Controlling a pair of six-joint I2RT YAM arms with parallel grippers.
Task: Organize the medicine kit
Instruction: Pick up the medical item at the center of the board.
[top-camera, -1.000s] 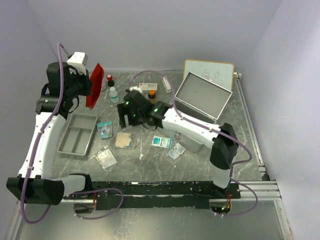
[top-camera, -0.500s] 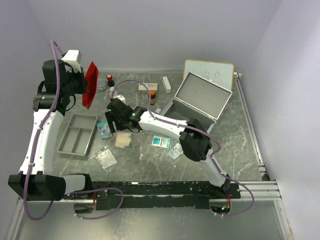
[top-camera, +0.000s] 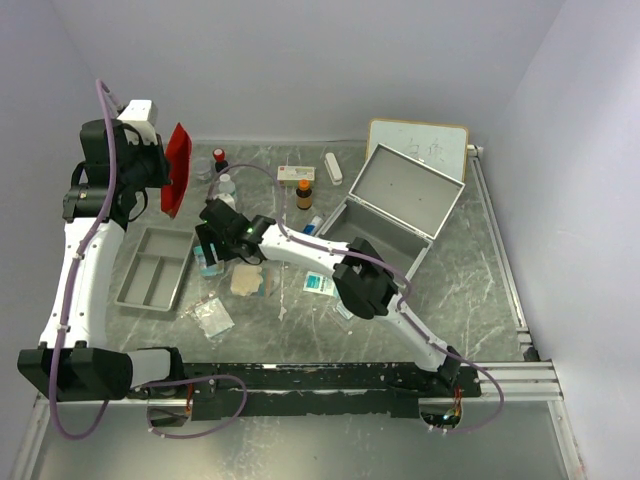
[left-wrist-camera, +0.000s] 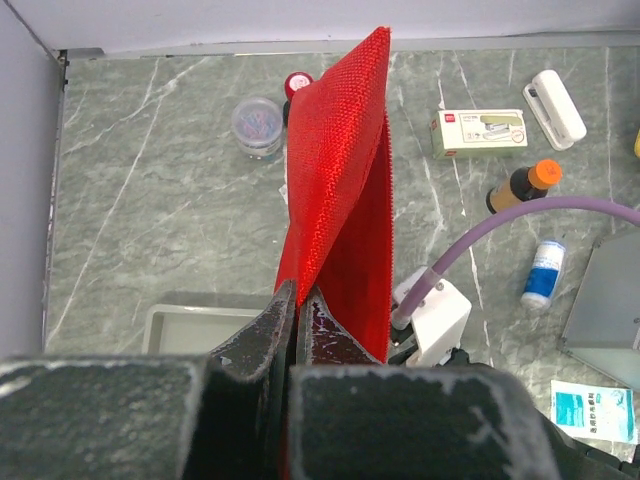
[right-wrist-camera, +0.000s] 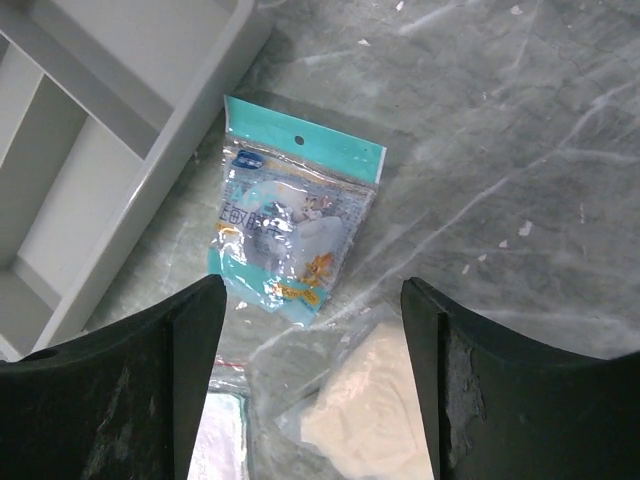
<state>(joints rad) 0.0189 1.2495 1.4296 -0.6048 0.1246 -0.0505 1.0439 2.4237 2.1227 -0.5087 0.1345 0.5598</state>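
I should next take hold of the packet by its teal header strip (right-wrist-camera: 308, 141) with my right gripper, so the packet's filled body stays free to enter the red pouch.
The medicine kit (top-camera: 405, 190), a silver case, stands open at the back right with its lid tilted back. My left gripper (left-wrist-camera: 297, 300) is shut on the lower edge of a red pouch (left-wrist-camera: 335, 180) and holds it upright in the air above the table's left side (top-camera: 177, 170). My right gripper (right-wrist-camera: 313, 290) is open and hovers low over the table, left of the case. Between and just beyond its fingers lie a teal-edged packet (right-wrist-camera: 295, 230) and a clear bag with a beige pad (right-wrist-camera: 365, 420). Nothing is between the fingers.
A grey divided tray (top-camera: 155, 268) lies on the left, its corner beside the teal packet (right-wrist-camera: 90, 130). Small bottles (top-camera: 304, 190), a white box (top-camera: 295, 173) and a whiteboard (top-camera: 418, 140) line the back. Sachets (top-camera: 320, 284) and a clear bag (top-camera: 213, 315) lie at the front.
My right arm has swung left from in front of the case to above the teal packet, its jaws narrowing slightly. My left arm has drawn the red pouch a little left and up.
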